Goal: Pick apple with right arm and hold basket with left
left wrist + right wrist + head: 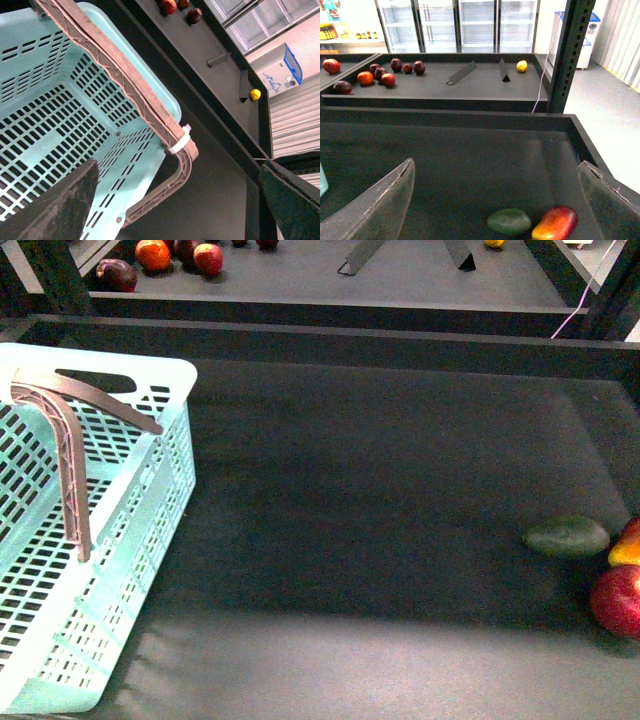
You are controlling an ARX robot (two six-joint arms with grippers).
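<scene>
The basket needs to be held steady for the apple (620, 600), so my left gripper should next grab the basket by its brown-grey handle (70, 460).
The aqua basket (90, 540) stands at the table's left, its brown-grey handle (70, 460) lying across its open top. In the left wrist view my left gripper (175, 210) hangs open over the basket's corner (75, 100), beside the handle's bend (182, 165) with the white zip tie (180, 140), holding nothing. The deep-red apple (620, 600) lies at the table's far right edge, partly cut off. My right gripper (495, 205) is open and empty above the table. The apple is out of the right wrist view. Neither gripper shows in the front view.
A dark green avocado (566, 537) (509, 221) and an orange-yellow-and-red fruit (627, 548) (555, 223) lie just behind the apple. A raised dark ledge (320, 340) bounds the table's back. Beyond it a second shelf holds several fruits (180, 255). A metal post (570, 55) stands at the right.
</scene>
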